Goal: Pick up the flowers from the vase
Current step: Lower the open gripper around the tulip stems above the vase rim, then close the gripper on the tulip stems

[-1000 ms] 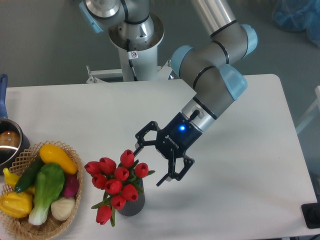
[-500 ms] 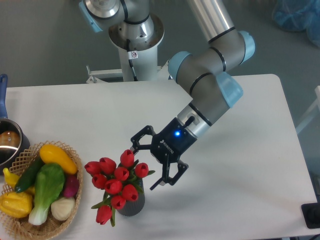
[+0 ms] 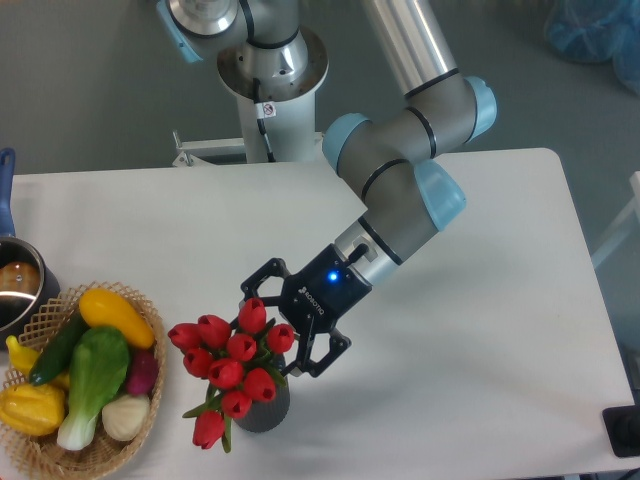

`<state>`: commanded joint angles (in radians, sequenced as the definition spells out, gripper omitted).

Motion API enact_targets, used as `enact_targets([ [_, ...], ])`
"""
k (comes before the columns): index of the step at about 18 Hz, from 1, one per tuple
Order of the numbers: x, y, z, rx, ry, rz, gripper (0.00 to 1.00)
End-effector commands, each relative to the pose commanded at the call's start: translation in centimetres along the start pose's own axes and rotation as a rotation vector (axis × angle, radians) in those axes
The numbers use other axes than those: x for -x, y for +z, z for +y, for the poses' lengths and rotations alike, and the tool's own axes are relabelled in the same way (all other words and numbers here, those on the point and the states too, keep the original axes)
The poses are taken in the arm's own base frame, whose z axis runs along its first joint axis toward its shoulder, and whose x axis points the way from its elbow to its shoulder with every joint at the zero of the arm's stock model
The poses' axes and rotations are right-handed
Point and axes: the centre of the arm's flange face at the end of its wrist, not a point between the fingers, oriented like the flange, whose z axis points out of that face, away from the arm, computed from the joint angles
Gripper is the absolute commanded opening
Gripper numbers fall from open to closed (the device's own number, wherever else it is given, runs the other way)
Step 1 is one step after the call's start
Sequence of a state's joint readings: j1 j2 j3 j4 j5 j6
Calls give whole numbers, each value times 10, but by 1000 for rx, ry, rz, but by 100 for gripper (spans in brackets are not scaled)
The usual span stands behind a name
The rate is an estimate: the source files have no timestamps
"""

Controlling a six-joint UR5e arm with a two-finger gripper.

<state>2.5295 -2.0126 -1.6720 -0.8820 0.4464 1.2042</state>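
My gripper grabs the flowers' stems next, to pick the flowers (image 3: 230,365) from the vase (image 3: 262,408).
The flowers (image 3: 230,365), a bunch of red tulip buds with green stems and leaves, stand in the vase (image 3: 262,408), a short dark grey cylinder near the table's front edge. My gripper (image 3: 270,335) is open and reaches in from the upper right. Its black fingers straddle the right side of the bunch, one finger (image 3: 252,294) behind the topmost bud and the other by the buds on the right. The jaws have not closed on anything. The vase's mouth is hidden under the blooms.
A wicker basket (image 3: 40,455) of vegetables sits at the front left, close to the flowers. A metal pot (image 3: 18,288) with a blue handle is at the left edge. The arm's base (image 3: 270,90) stands behind the table.
The gripper has moved left and slightly down, from beside the bunch to around its right side. It stays open. The flowers and vase have not moved.
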Motion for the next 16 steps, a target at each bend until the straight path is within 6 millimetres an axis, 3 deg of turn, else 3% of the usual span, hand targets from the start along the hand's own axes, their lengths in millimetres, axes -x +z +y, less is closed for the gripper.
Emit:
enact_targets([
  [6, -2, -3, -2, -30, 0, 7, 62],
  [11, -3, -3, 1, -29, -8, 8, 18],
  [16, -2, -7, 0, -32, -11, 2, 11],
])
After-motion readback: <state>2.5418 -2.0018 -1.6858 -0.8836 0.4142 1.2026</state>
